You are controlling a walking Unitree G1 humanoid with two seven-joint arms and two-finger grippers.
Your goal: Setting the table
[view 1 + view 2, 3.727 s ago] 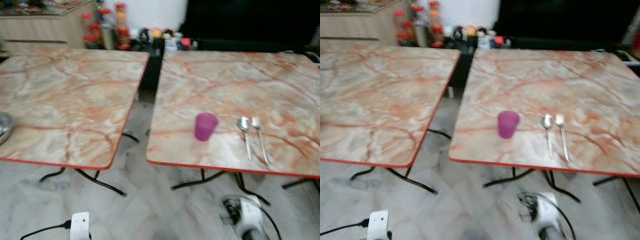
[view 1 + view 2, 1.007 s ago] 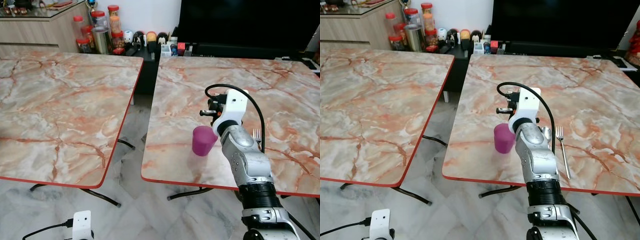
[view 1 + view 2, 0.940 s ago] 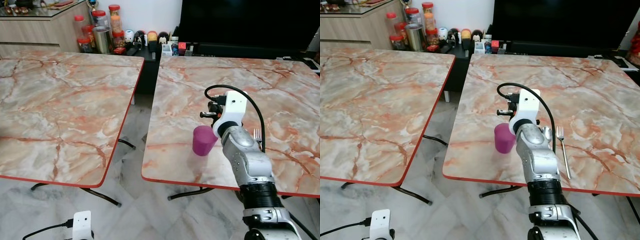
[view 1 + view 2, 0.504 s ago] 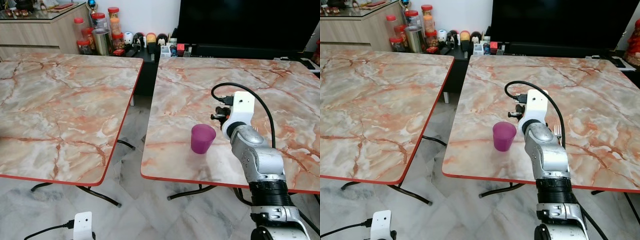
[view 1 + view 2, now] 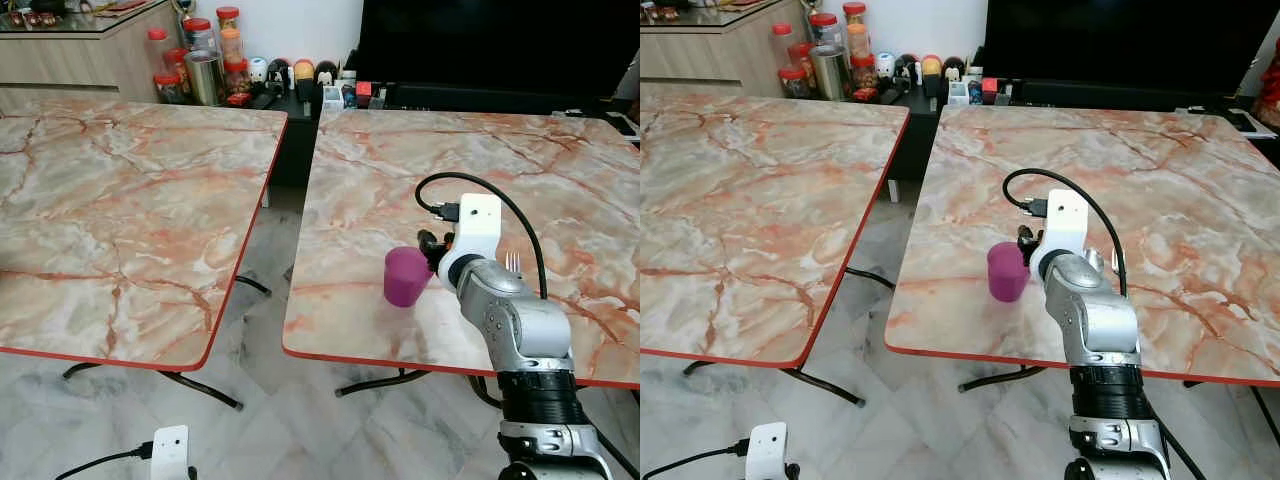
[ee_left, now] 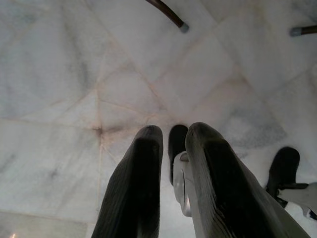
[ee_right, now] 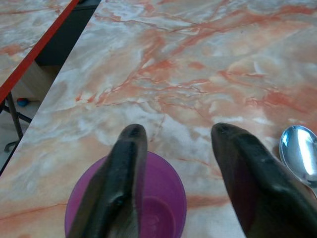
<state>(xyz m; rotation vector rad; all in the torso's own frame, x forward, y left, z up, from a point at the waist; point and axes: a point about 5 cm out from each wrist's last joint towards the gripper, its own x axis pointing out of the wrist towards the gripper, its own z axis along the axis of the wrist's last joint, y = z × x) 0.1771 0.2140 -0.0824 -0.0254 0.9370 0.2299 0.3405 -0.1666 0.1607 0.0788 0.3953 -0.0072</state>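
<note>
I should grab the cup by its thin rim with my right gripper next, because the purple cup's opening (image 5: 407, 256) is wider than the gap between my fingers.
A purple cup (image 5: 405, 277) stands upright near the front edge of the right marble table (image 5: 400, 160). My right gripper (image 7: 177, 130) is at the cup's right side, low over the table. It is open: one finger (image 7: 124, 173) lies over the cup's (image 7: 158, 208) mouth and the other finger (image 7: 252, 178) is outside the rim. A spoon (image 7: 299, 153) lies just right of the cup, and fork tines (image 5: 512, 262) show behind my wrist. My left gripper (image 6: 174, 130) hangs idle over the floor, open with nothing in it.
A second marble table (image 5: 130, 200) stands to the left across a narrow gap. Jars and small figures (image 5: 205, 70) line the back by a wooden cabinet (image 5: 70, 60) and a dark TV (image 5: 480, 45). The white top of my left wrist is above the marble floor.
My right wrist has dropped lower and moved left toward the purple cup, so its fingers now straddle the rim. The cup, spoon and fork have stayed in place.
</note>
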